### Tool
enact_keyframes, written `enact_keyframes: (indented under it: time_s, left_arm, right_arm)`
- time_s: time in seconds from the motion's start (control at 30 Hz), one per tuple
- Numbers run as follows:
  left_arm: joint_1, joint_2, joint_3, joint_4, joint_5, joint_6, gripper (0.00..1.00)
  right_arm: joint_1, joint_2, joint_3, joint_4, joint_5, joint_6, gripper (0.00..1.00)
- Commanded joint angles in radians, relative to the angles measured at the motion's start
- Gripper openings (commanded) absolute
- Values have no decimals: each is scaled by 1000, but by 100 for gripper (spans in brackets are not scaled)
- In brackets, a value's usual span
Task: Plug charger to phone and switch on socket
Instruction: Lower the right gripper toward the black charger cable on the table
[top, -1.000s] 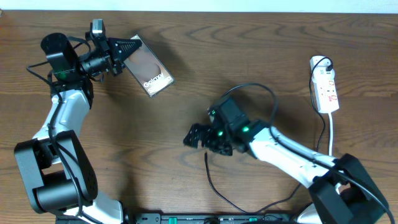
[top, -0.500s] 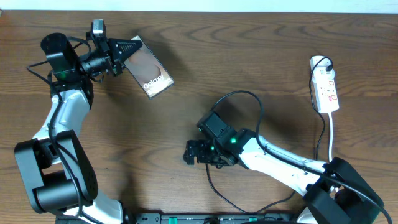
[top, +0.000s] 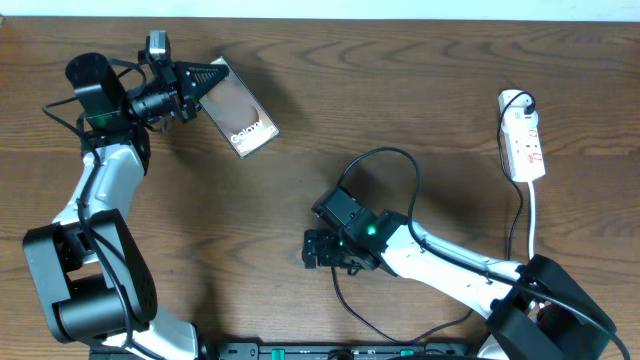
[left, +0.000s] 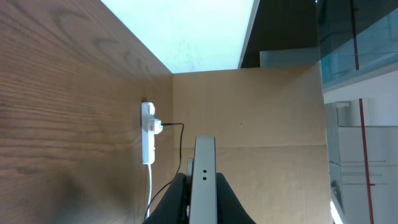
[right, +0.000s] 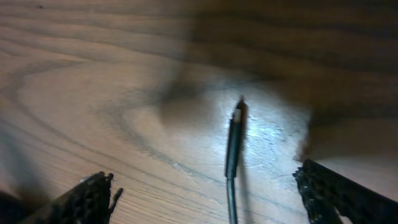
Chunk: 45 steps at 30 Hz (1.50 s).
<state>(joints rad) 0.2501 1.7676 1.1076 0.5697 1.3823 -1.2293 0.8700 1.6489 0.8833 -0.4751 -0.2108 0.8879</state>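
Note:
The right gripper grabs the charger by its black plug body behind the plug's silver tip (right: 233, 149) next, leaving the tip to plug into the phone.
My left gripper (top: 212, 82) is shut on one end of the phone (top: 245, 115), a dark slab with white lettering, at the back left. In the left wrist view the phone's thin edge (left: 203, 177) stands between the jaws (left: 203, 199). My right gripper (top: 313, 249) is open low over the table's middle front. In the right wrist view the charger's black plug tip (right: 238, 115) lies on the wood between the spread fingers (right: 214, 190), untouched. The charger cable (top: 336, 288) trails to the front edge. The white socket (top: 522, 135) lies at the far right, also in the left wrist view (left: 148, 134).
A black cable loop (top: 400, 155) arches over the right arm. The socket's white cord (top: 531, 215) runs toward the front right. A cardboard wall (left: 249, 124) stands beyond the table in the left wrist view.
My right gripper has moved toward the front edge and a little left, down over the charger's plug end. The left arm and the phone have not moved.

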Motion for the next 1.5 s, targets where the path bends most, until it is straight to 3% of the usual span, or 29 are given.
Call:
enact_keyframes:
  time_s: [0.0,0.13,0.33,0.5,0.73,1.27,1.47]
  left_arm:
    - [0,-4,20,9,23,14,7]
    - [0,-4,20,9,23,18,7]
    - [0,-4,20,8,23,18,7]
    - [0,-4,20,9,23,18,7]
    - [0,-4,20,8,23,18,7]
    - [0,-4,20,9,23,18,7]
    - [0,-4,20,9,24,18,7]
  right_arm:
    - [9,6,7,-19,22,19,87]
    - [15,12,7,-35,22,32,67]
    - [24,48,8,-29,17,40,63]
    - [24,64,16,-31,13,40,53]
    - [24,66,16,-34,14,48,25]
    - [24,66,16,-34,18,51,1]
    - [13,66,21,-33,16,55,1]
